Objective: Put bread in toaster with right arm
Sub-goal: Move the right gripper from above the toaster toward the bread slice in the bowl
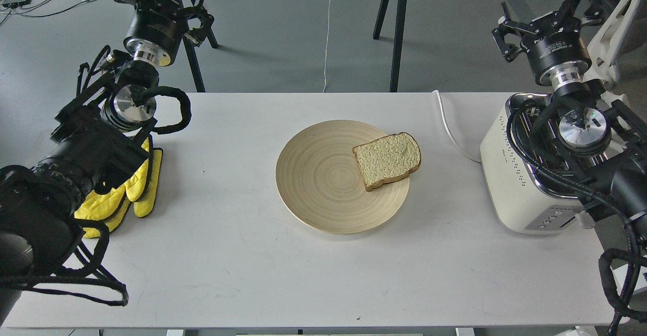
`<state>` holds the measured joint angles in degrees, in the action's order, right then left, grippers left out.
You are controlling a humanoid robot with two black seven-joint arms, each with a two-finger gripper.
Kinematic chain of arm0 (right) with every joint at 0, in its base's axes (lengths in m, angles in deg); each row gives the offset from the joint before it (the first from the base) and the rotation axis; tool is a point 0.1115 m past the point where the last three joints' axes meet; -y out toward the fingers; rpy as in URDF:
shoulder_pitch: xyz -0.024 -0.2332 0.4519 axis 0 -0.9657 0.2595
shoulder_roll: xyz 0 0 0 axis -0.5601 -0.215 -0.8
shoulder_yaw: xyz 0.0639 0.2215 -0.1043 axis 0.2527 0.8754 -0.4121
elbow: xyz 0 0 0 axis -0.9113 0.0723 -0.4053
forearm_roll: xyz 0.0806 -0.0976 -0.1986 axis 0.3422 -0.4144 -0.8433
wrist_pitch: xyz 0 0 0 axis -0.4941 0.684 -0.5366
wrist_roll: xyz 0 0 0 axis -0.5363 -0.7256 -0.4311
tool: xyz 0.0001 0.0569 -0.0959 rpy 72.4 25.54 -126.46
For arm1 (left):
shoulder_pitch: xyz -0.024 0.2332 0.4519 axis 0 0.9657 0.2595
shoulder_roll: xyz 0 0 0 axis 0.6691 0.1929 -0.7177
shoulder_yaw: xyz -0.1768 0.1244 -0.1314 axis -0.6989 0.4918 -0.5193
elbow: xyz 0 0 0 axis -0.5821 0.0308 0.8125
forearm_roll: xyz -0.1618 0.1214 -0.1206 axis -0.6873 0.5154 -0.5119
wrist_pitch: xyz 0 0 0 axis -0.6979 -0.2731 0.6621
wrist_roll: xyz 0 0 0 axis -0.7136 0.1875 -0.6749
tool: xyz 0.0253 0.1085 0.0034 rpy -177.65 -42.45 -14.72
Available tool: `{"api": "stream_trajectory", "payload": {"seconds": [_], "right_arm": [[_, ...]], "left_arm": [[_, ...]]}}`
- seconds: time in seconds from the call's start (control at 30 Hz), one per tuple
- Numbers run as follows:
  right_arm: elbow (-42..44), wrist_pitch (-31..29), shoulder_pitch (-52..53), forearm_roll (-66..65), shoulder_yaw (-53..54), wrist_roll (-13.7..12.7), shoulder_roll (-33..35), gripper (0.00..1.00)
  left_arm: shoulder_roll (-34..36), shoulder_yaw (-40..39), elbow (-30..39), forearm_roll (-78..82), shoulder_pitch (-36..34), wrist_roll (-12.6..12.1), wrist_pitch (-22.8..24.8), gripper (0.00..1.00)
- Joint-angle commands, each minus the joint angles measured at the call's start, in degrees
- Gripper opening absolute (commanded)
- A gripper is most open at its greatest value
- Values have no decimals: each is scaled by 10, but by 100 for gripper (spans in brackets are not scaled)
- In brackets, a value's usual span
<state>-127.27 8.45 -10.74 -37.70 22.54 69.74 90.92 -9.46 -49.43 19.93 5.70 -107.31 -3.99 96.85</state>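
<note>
My right gripper grabs the bread by its crust edge next, to put the bread in the toaster.
The bread, a pale tan slice with a brown crust, lies flat on the right edge of a round wooden plate at mid-table, overhanging the rim a little. At the table's right end stands the cream-white toaster; its chrome top and slots are largely hidden behind the right arm. The right gripper hangs above and behind the toaster, far from the bread, with its fingers spread and nothing between them. Raised beyond the table's far left corner, the left gripper also has spread, empty fingers.
A yellow cloth mitt lies at the table's left edge under the left arm. The toaster's white cord runs over the far table edge. Another table's black legs stand behind. Cables lie on the floor at top left.
</note>
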Motion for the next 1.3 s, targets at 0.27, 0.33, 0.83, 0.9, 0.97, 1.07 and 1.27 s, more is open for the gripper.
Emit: {"api": "stream_trajectory", "payload": {"seconds": [0.27, 0.33, 0.83, 0.9, 0.97, 1.07, 1.27], "right_arm": [[-1, 16, 37, -30, -49, -33, 4, 99], [-1, 34, 56, -71, -79, -32, 8, 99], [-22, 130, 122, -389, -304, -38, 41, 97], [-20, 135, 122, -392, -342, -37, 41, 97], [-20, 143, 120, -400, -382, -36, 41, 97], [-20, 166, 115, -421, -438, -34, 40, 97], [-21, 230, 109, -500, -538, -31, 29, 97]], "left_arm": [[0, 2, -3, 0, 2, -1, 0, 100], [-1, 2, -3, 0, 2, -1, 0, 100], [-1, 2, -3, 0, 3, -1, 0, 100], [-1, 2, -3, 0, 3, -1, 0, 100], [-1, 2, -3, 0, 3, -1, 0, 100], [-2, 2, -3, 0, 3, -1, 0, 100], [-2, 2, -3, 1, 3, -1, 0, 100]]}}
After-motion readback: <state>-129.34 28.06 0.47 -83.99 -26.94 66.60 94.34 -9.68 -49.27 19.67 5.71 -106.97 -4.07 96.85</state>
